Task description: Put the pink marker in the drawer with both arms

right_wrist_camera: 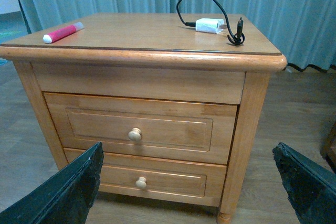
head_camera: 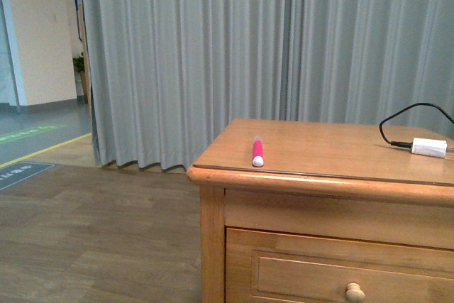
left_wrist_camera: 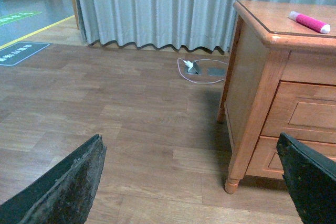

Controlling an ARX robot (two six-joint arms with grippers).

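The robot should next take hold of the upper drawer by its round knob (right_wrist_camera: 135, 135) with its right gripper. The gripper should then open a place for the pink marker (right_wrist_camera: 63, 32).
The pink marker (head_camera: 257, 152) lies on top of the wooden cabinet near its front left edge, white end toward the front; it also shows in the left wrist view (left_wrist_camera: 308, 22) and the right wrist view (right_wrist_camera: 63, 32). The upper drawer (right_wrist_camera: 139, 129) is closed, with a round knob (right_wrist_camera: 135, 134); its front shows in the front view (head_camera: 340, 274). My left gripper (left_wrist_camera: 191, 182) is open and empty, held up in front of the cabinet, toward its left side. My right gripper (right_wrist_camera: 186, 184) is open and empty, in front of the drawers. Neither arm shows in the front view.
A small white box with a black cable (right_wrist_camera: 209, 25) lies on the cabinet top at the back right (head_camera: 429, 147). A lower drawer (right_wrist_camera: 140, 183) sits beneath the upper one. Grey curtains (head_camera: 213, 54) hang behind. A white cable (left_wrist_camera: 197, 69) lies on the wooden floor.
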